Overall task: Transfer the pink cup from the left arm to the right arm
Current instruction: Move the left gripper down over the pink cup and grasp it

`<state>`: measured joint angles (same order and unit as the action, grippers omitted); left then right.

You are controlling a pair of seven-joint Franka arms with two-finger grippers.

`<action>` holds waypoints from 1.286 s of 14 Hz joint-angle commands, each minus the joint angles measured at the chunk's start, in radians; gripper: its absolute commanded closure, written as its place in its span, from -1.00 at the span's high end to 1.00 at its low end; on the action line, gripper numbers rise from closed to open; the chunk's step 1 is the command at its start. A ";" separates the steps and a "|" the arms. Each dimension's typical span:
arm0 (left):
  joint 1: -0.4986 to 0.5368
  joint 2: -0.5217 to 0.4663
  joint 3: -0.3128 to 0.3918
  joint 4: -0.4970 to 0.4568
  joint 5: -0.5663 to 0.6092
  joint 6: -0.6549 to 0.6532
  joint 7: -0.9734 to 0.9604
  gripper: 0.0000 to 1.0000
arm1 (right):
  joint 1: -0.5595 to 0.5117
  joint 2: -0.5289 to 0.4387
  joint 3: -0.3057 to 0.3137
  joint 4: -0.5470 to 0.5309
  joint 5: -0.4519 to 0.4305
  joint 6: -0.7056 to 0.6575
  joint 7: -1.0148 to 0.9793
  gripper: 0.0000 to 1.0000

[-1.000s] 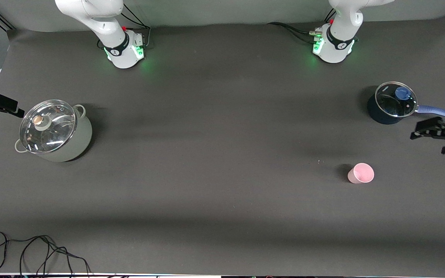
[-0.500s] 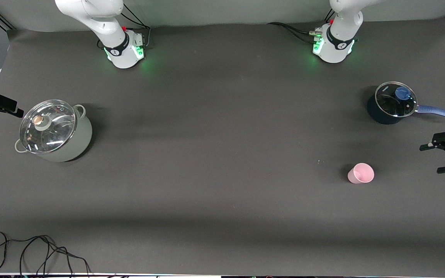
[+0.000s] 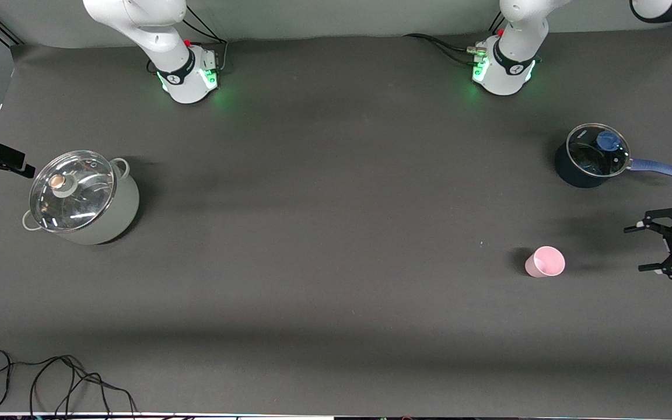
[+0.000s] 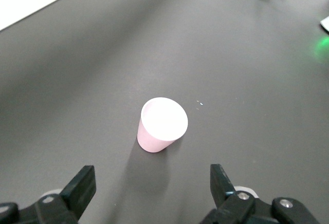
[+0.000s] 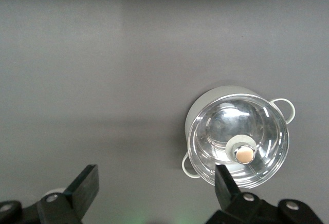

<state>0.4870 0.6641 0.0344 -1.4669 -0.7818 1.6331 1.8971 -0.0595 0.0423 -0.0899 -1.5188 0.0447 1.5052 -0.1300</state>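
Note:
My left gripper is to grab the pink cup by its lower body [image 3: 540, 268] [image 4: 153, 139] next, so that it can pass the cup over to my right arm.
The pink cup [image 3: 545, 261] stands upright, mouth up, on the dark mat toward the left arm's end of the table. My left gripper [image 3: 634, 249] hangs low over the mat beside the cup, farther toward that end, with a clear gap between them. Its claw fingers are open and face the cup. In the left wrist view the cup [image 4: 162, 126] sits ahead of the open left gripper [image 4: 152, 180], not between the fingers. My right gripper [image 5: 154, 183] is open and empty, up over the right arm's end beside the lidded pot [image 5: 237, 143]; one of its fingers [image 3: 6, 158] shows at the front view's edge.
A pale grey-green pot with a glass lid [image 3: 82, 198] stands at the right arm's end. A dark blue saucepan with a glass lid and blue handle [image 3: 592, 156] sits farther from the camera than the cup. Loose black cables [image 3: 50, 379] lie at the near corner.
My left gripper has swung away from the saucepan handle, come down but not as low as the cup, and turned its open fingers toward it. The right arm and the cup have not moved.

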 commanded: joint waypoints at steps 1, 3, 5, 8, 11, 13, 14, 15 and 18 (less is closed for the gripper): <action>0.050 0.032 -0.011 -0.065 -0.098 -0.016 0.231 0.99 | 0.006 0.017 -0.002 0.026 0.017 -0.003 0.004 1.00; 0.068 0.075 -0.011 -0.095 -0.148 -0.010 0.366 0.99 | 0.012 0.018 -0.001 0.026 0.017 -0.003 0.013 1.00; 0.070 0.121 -0.011 -0.137 -0.233 0.005 0.532 0.98 | 0.013 0.018 0.004 0.026 0.017 -0.003 0.015 1.00; 0.062 0.181 -0.011 -0.171 -0.313 0.049 0.683 0.98 | 0.000 0.013 -0.007 0.023 0.018 -0.010 0.009 1.00; 0.039 0.215 -0.016 -0.185 -0.382 0.089 0.752 0.98 | -0.005 0.016 -0.068 0.025 0.068 -0.008 0.000 1.00; 0.022 0.227 -0.022 -0.193 -0.408 0.122 0.764 0.98 | -0.003 0.016 -0.108 0.022 0.090 -0.008 -0.022 1.00; 0.013 0.232 -0.030 -0.193 -0.419 0.126 0.764 0.98 | -0.003 0.016 -0.108 0.022 0.090 -0.008 -0.040 1.00; 0.002 0.239 -0.036 -0.193 -0.430 0.142 0.764 0.98 | -0.002 0.016 -0.108 0.020 0.090 -0.008 -0.042 1.00; -0.027 0.255 -0.047 -0.207 -0.470 0.168 0.763 0.98 | 0.003 0.017 -0.108 0.020 0.090 -0.008 -0.040 1.00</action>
<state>0.4820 0.9148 -0.0130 -1.6519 -1.2128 1.7800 2.6336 -0.0602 0.0485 -0.1954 -1.5177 0.1169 1.5071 -0.1515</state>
